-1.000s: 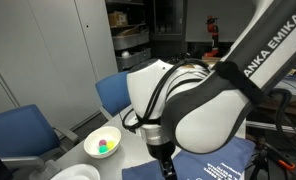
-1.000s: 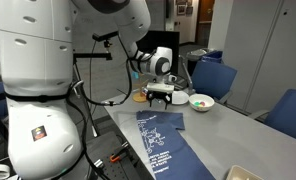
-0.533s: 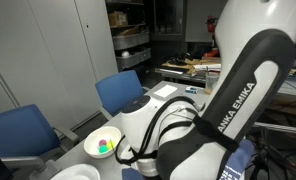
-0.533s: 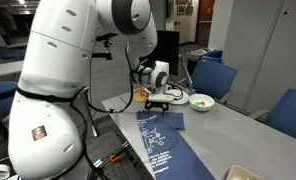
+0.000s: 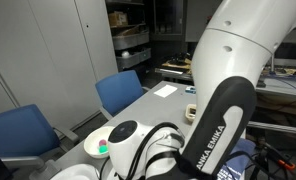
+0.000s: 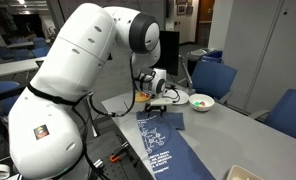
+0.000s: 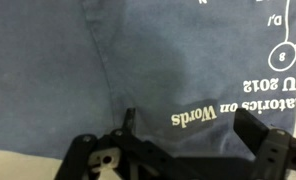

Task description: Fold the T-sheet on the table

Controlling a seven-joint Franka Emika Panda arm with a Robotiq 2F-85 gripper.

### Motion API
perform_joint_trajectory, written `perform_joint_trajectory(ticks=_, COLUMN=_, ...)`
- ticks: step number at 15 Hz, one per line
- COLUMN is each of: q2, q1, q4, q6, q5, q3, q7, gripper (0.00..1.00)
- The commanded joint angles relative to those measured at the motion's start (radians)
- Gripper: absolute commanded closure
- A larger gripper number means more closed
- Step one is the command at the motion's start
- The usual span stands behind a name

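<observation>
The T-sheet (image 6: pixel 158 142) needs its far end folded over the rest, so my gripper should next grab it at that end, across the white lettering near the T-sheet's edge.
The dark navy T-sheet (image 6: pixel 158 142) lies flat on the light grey table (image 6: pixel 223 135), white lettering up, running from the near edge toward the far end. My gripper (image 6: pixel 159 103) hangs low over its far end. In the wrist view the T-sheet (image 7: pixel 78 80) fills the frame, with upside-down white lettering (image 7: pixel 193 115). My gripper (image 7: pixel 191 125) is open, one finger on each side of that lettering, and nothing is held between them. In an exterior view my arm (image 5: pixel 208 100) hides the gripper and most of the T-sheet; only a blue strip (image 5: pixel 242 155) shows.
A white bowl (image 6: pixel 201 102) with small coloured items stands on the table beyond the shirt, also in an exterior view (image 5: pixel 98 146). Blue chairs (image 6: pixel 212 78) (image 5: pixel 121 92) stand along the table. A white paper (image 5: pixel 166 90) and a small light beige tray (image 5: pixel 191 110) lie farther along it.
My arm has swung and lowered: the gripper has come down close over the far end of the T-sheet, and the arm now blocks more of an exterior view. The shirt has not moved.
</observation>
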Motion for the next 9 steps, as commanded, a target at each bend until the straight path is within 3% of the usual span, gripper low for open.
perform_joint_trajectory(ticks=1, q2=0.087, q1=0.023, q4=0.096, q6=0.021, q5=-0.053, q3=-0.003, q7=-0.033, gripper=0.0)
perform_joint_trajectory(ticks=3, q2=0.112, q1=0.025, q4=0.12, q6=0.022, q5=-0.069, q3=-0.004, q7=-0.04, gripper=0.03)
perform_joint_trajectory(ticks=4, q2=0.121, q1=0.022, q4=0.127, q6=0.025, q5=-0.072, q3=-0.002, q7=-0.043, gripper=0.26)
perform_joint_trajectory(ticks=6, q2=0.129, q1=0.013, q4=0.136, q6=0.026, q5=-0.068, q3=0.002, q7=-0.051, gripper=0.28)
perform_joint_trajectory(ticks=9, q2=0.125, q1=0.003, q4=0.143, q6=0.033, q5=-0.057, q3=0.006, q7=-0.052, gripper=0.52)
